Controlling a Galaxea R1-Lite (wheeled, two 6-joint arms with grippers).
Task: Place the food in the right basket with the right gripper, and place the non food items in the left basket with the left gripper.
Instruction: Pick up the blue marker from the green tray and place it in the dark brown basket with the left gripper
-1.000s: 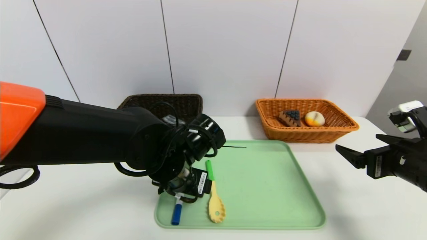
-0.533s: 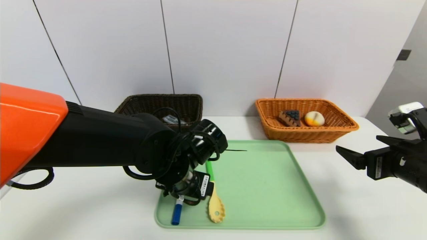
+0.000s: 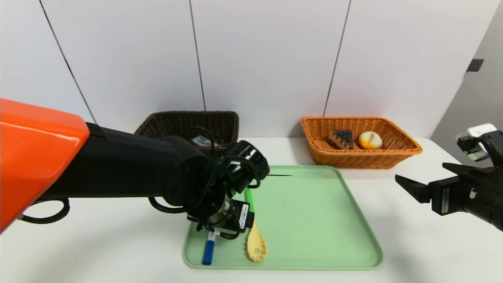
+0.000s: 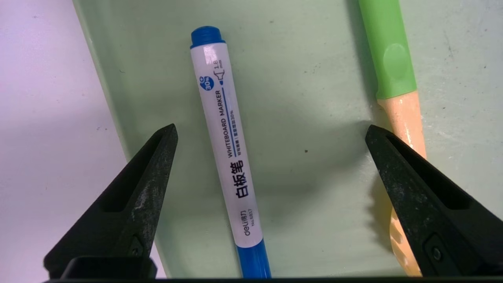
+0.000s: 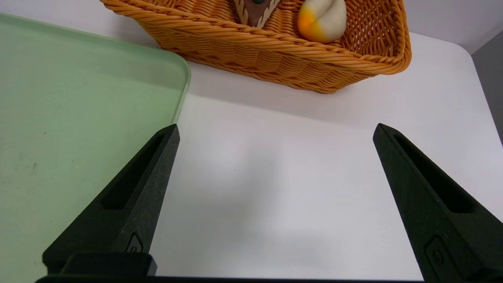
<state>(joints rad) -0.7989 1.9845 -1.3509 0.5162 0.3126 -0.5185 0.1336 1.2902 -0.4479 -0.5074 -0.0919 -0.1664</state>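
My left gripper should close on the marker's white body [image 4: 228, 141], near the green tray [image 4: 301, 188], now. Its fingers reach down on both sides of the marker's body in the left wrist view.
On the green tray [image 3: 314, 220] lie a white marker with a blue cap [image 3: 208, 249] and a yellow slotted spoon with a green handle [image 3: 255, 245]. My left gripper [image 3: 220, 230] hangs low over the tray's near left corner and is open. In the left wrist view the marker [image 4: 230, 153] lies between the fingers of that gripper [image 4: 271, 128], nearer one finger, while the other finger sits over the spoon [image 4: 395, 70]. The dark brown left basket [image 3: 220, 118] holds a grey case [image 3: 201, 140]. The orange right basket [image 3: 393, 157] holds the cake wedge [image 3: 341, 138] and the bun [image 3: 370, 140]. My right gripper [image 3: 419, 171] hovers open and empty.
The right wrist view shows the right gripper [image 5: 277, 126] over bare white table, between the tray's edge [image 5: 78, 98] and the orange basket [image 5: 275, 59]. The bun [image 5: 320, 17] and cake [image 5: 253, 11] show inside it. A wall stands close behind both baskets.
My left arm has moved farther to the right and lowered its gripper closer over the marker. The right arm has barely moved.
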